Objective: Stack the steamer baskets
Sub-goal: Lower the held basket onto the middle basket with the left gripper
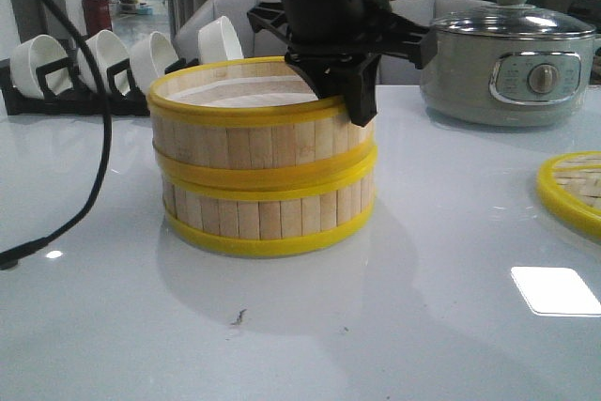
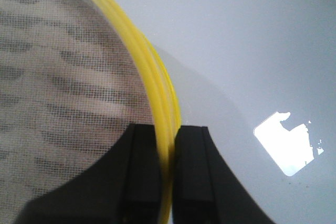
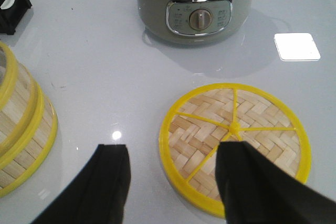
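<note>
The upper basket's bottom edge (image 1: pixel 268 178) is still above the lower basket's (image 1: pixel 268 218) rim and not yet seated in it, so my left gripper needs to settle the upper basket into place and it's too early to open its fingers.
Two steamer baskets are in the middle of the table, the upper basket (image 1: pixel 254 138) held at the lower basket's rim but not yet seated in it. My left gripper (image 1: pixel 362 100) is shut on the upper basket's yellow rim (image 2: pixel 164 129) at its right side, one finger inside the wall and one outside. A white mesh liner (image 2: pixel 63 77) covers the inside. The woven-bamboo lid (image 3: pixel 233 145) lies flat on the table to the right, and also shows in the front view (image 1: pixel 575 190). My right gripper (image 3: pixel 173 150) hangs open and empty above the lid's near left edge.
A grey-green electric pot (image 1: pixel 507 58) with a glass lid stands at the back right, behind the lid (image 3: pixel 197 6). White bowls (image 1: pixel 122 58) sit in a black rack at the back left. A black cable (image 1: pixel 94 166) hangs down to the table at the left.
</note>
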Controlling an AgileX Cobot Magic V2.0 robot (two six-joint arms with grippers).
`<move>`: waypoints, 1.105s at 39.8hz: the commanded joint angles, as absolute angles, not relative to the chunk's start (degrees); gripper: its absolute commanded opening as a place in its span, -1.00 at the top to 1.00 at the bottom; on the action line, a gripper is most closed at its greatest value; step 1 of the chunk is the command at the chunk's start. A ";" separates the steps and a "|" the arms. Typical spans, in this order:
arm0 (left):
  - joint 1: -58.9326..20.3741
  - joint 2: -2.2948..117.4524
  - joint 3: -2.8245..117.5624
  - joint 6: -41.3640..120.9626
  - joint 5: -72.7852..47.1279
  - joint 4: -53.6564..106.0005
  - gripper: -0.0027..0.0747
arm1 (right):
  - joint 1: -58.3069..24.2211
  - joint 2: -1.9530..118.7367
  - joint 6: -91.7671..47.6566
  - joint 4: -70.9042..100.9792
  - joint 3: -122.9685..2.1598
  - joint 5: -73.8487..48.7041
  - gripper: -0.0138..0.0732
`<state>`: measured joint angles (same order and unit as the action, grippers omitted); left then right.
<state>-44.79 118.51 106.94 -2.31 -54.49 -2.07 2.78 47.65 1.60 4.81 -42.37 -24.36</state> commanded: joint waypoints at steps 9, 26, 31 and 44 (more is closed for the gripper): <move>-44.90 114.75 109.24 -2.43 -51.26 -1.59 0.71 | 2.74 47.35 1.47 4.75 -44.53 -20.84 -0.42; -44.90 114.75 109.24 -2.43 -50.91 -0.54 0.63 | 2.74 47.35 1.47 4.75 -44.53 -21.59 -0.42; -44.90 114.75 109.24 -2.43 -50.79 -0.54 0.36 | 2.74 47.35 1.47 4.75 -44.53 -21.59 -0.42; -44.90 114.62 109.24 -2.94 -50.79 -2.13 0.02 | 2.74 47.35 1.47 4.75 -44.53 -21.65 -0.42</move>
